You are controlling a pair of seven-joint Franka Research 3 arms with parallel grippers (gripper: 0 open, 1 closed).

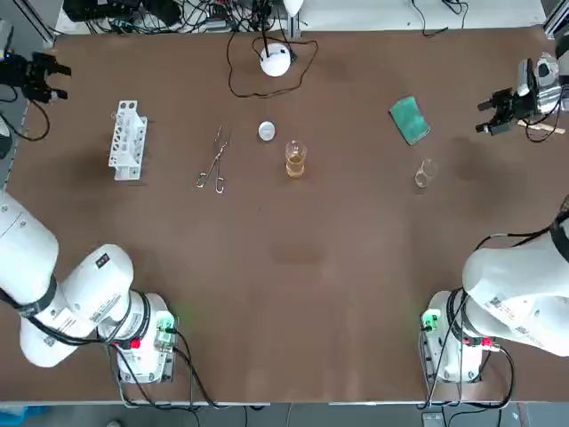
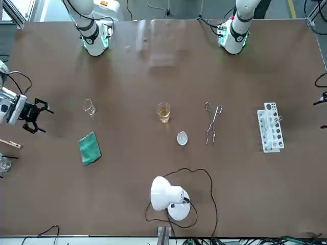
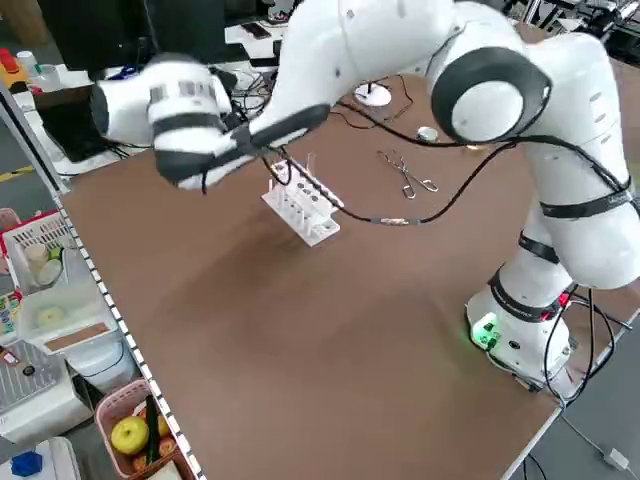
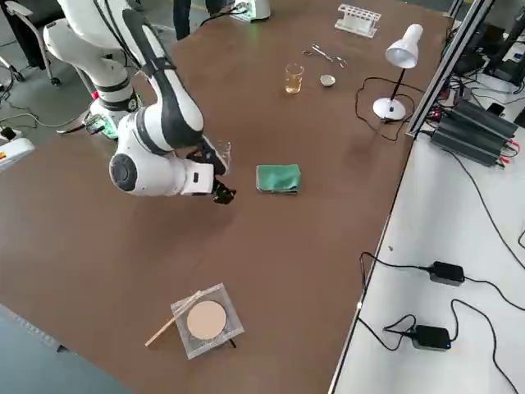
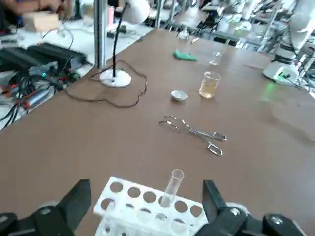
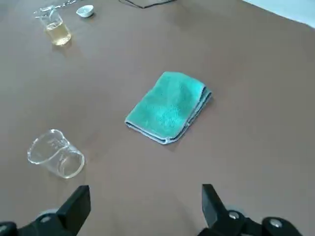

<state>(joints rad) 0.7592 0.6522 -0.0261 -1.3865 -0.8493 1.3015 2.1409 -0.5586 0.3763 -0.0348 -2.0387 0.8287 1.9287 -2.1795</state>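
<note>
My left gripper should next grab the test tube's upper part above the white rack, which closes around its lower end.
My left gripper (image 1: 40, 78) hangs open over the far left edge of the table, a little beyond the white test tube rack (image 1: 127, 140). The left wrist view shows its fingers (image 5: 78, 196) spread wide on either side of the rack (image 5: 142, 204), which holds one glass tube (image 5: 172, 186). Out at the far right my right gripper (image 1: 498, 111) is open too, with nothing in it. It sits beside a folded green cloth (image 1: 409, 119) and a small empty beaker (image 1: 424, 173). From the right wrist, the cloth (image 6: 169, 106) and that beaker (image 6: 55, 155) lie ahead of the fingers.
Metal tongs (image 1: 213, 160), a small white dish (image 1: 267, 132) and a beaker of amber liquid (image 1: 295, 160) sit mid-table. A white desk lamp (image 1: 276, 60) with a looping cable stands at the far edge. A wire gauze pad with a wooden stick (image 4: 205, 320) lies beyond the right gripper.
</note>
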